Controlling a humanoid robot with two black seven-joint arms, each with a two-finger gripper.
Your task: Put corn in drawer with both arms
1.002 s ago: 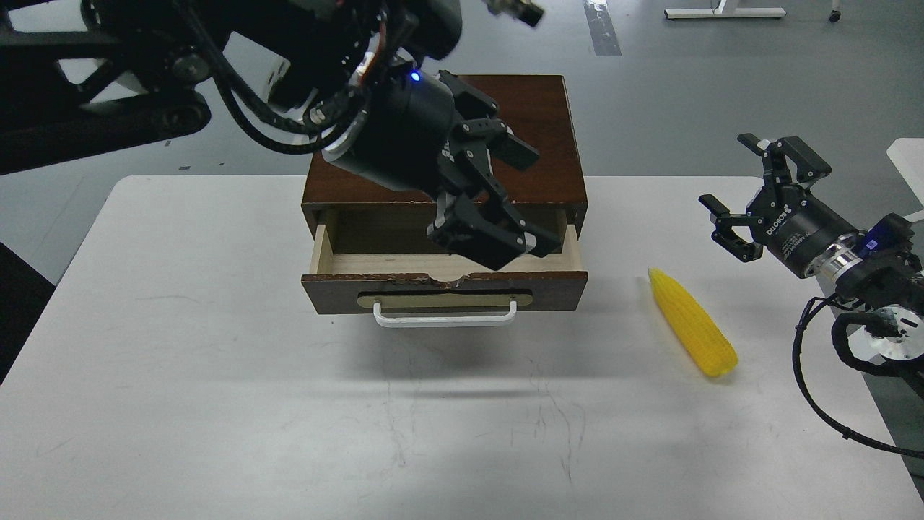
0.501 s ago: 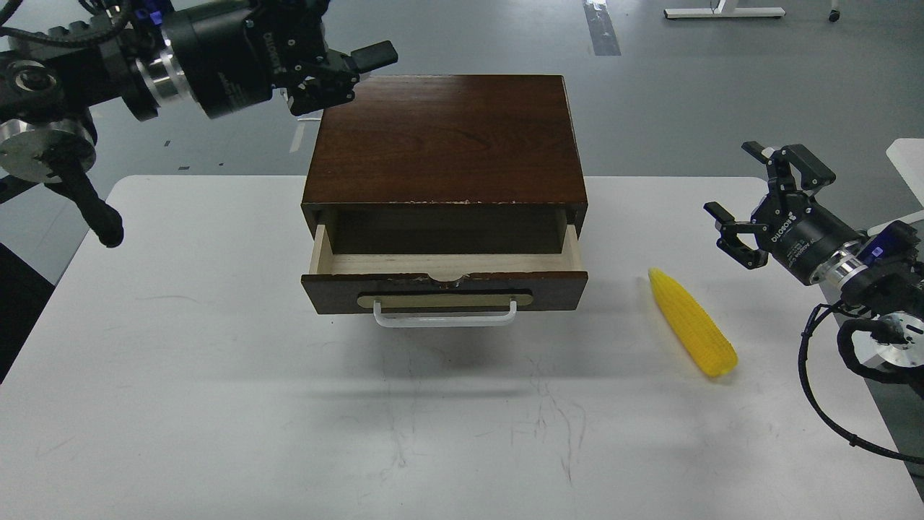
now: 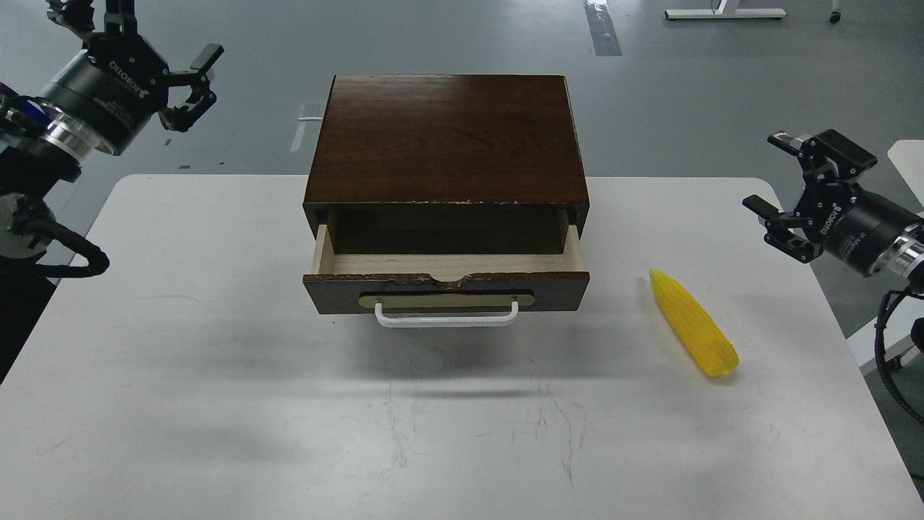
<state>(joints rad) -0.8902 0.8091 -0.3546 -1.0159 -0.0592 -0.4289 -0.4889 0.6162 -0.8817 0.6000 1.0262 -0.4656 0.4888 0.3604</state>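
I should grab the yellow corn by its thick end (image 3: 712, 348) next with my right gripper. Then I should put it in the drawer (image 3: 445, 292).
The yellow corn (image 3: 693, 323) lies on the white table at the right, pointed end toward the back. The drawer (image 3: 445, 292) of the dark wooden box (image 3: 445, 137) is pulled partly out; its pale inside shows nothing in it, and its white handle faces me. My left gripper (image 3: 144, 43) is open and empty, high at the far left, well away from the box. My right gripper (image 3: 798, 191) is open and empty, above the table's right edge, behind and to the right of the corn.
The white table (image 3: 216, 375) spreads in front of the box, with scuff marks near the middle front. Grey floor lies beyond, with a white frame base (image 3: 724, 12) far back.
My left arm has swung from over the open drawer up and away to the far left. My right gripper has drawn back to the right, away from the corn. Drawer and corn have not moved.
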